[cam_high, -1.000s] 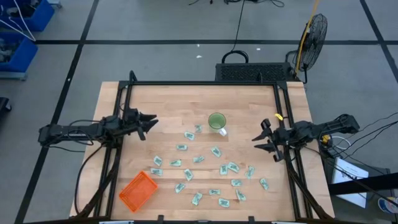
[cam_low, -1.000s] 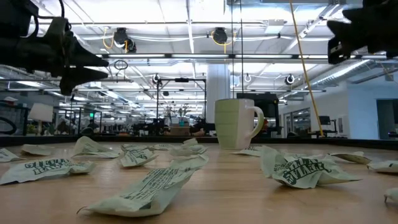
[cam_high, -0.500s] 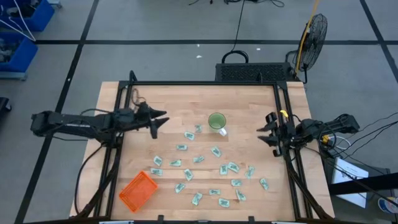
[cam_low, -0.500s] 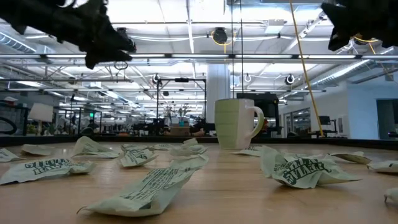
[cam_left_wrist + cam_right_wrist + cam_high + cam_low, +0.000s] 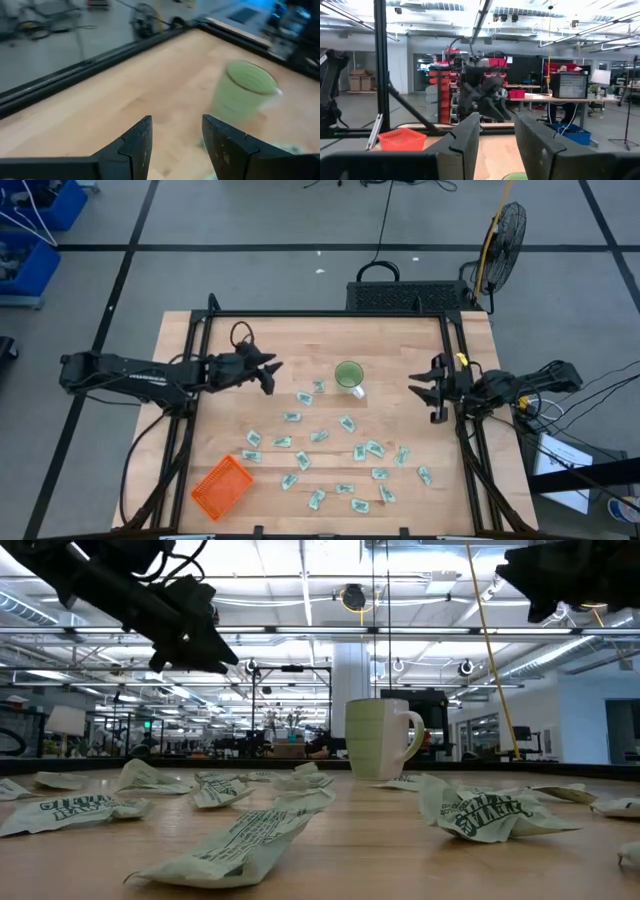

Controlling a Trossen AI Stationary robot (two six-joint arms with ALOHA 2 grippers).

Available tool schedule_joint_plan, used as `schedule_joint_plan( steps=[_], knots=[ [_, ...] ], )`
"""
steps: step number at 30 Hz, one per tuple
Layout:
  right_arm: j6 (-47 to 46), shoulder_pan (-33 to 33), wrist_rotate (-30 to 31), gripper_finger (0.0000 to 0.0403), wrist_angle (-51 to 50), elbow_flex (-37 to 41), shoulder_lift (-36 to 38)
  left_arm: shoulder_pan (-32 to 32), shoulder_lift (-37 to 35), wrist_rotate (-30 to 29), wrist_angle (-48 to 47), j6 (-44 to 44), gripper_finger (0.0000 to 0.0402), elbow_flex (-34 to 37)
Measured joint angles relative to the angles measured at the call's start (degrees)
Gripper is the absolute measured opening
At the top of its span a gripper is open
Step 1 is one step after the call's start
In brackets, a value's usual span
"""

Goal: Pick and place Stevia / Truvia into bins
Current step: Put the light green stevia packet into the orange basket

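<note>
My left gripper is to get the white-and-green sachet into the orange basket (image 5: 222,486), so next it needs to grab the sachet by its crimped end.
Several white-and-green sachets (image 5: 318,436) lie flat and scattered over the middle and near part of the wooden table; crumpled ones fill the low view (image 5: 240,840). The orange basket (image 5: 222,486) sits near the table's near left corner, also seen in the right wrist view (image 5: 400,137). My left gripper (image 5: 270,373) hovers open above the table, left of the green cup (image 5: 348,375), its fingers (image 5: 135,145) apart in the wrist view. My right gripper (image 5: 422,390) is open at the right edge, raised above the table.
A green cup (image 5: 242,92) stands on the table's far middle, with sachets beside it. A black frame rail (image 5: 330,314) runs along the far edge and side rails along left and right. Bare wood lies in the far left part (image 5: 240,340).
My left gripper has moved toward the table's right, from the left rail to a spot closer to the green cup. My right gripper has shifted slightly toward the far edge at the right rail. The sachets and the basket have stayed in place.
</note>
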State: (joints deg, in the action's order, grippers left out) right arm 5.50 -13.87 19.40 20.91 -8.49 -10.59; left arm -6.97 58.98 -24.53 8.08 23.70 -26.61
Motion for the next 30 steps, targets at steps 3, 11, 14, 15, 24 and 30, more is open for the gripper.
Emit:
schedule_joint_plan(
  steps=[3, 11, 14, 15, 24, 30],
  knots=[
    [-1.7, 0.0, 0.1, 0.0118, -3.2, -0.5, -5.0, -1.6, 0.3, 1.9, -0.1, 1.0, 0.0177, 0.0],
    [-8.1, 4.5, -0.3, 0.0118, -5.9, -5.8, -18.0, -2.4, 3.5, 12.5, 8.7, -7.9, 0.0177, -1.7],
    [-11.1, 6.1, -4.1, 0.0118, -11.2, -9.4, -23.9, -2.4, 6.9, 12.3, 2.9, -10.0, 0.0177, -7.2],
    [-11.8, 6.4, -5.3, 0.0118, -12.5, -10.5, -25.9, -2.5, 8.4, 12.1, -0.5, -10.3, 0.0177, -9.3],
    [-6.1, 6.8, -9.0, 0.0118, -14.1, -14.8, -38.4, -0.7, 21.2, 13.0, -13.3, -9.4, 0.0177, -14.3],
    [-2.7, 6.8, -8.9, 0.0118, -13.4, -14.9, -39.9, 1.7, 30.4, 13.1, -11.2, -3.2, 0.0177, -14.3]
  ],
)
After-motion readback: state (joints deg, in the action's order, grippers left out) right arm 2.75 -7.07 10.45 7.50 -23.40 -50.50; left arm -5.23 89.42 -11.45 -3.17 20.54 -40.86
